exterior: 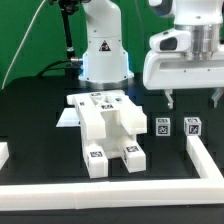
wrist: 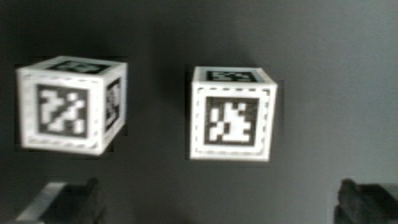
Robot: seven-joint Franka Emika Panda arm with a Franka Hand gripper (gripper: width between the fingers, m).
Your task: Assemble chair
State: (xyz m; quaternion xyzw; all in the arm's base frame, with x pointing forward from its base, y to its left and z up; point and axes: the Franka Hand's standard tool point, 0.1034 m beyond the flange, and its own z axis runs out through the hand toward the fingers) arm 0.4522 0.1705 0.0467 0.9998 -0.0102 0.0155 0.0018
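My fingers are a little above the small tagged block and would miss it now, so my gripper should come down about 3 cm first, then close.
The chair's white tagged pieces are joined into a partly built chair (exterior: 105, 125) at the table's middle, with blocky bars (exterior: 95, 158) reaching forward. Two small white tagged blocks (exterior: 163, 127) (exterior: 192, 126) stand to the exterior view's right of the partly built chair. The wrist view shows them side by side, one block (wrist: 71, 105) and the other (wrist: 235, 112), upright and apart. My gripper (exterior: 195, 98) hovers above these two blocks, open and empty. Its dark fingertips (wrist: 68, 200) show at the wrist view's edge, wide apart, with the gripper's middle (wrist: 217, 205) over bare table.
The robot's white base (exterior: 103, 55) stands behind the partly built chair. Long low white border rails run along the front (exterior: 110, 195), the exterior view's right (exterior: 205, 160) and left (exterior: 3, 155). A black cable and pole (exterior: 68, 40) stand at the back.
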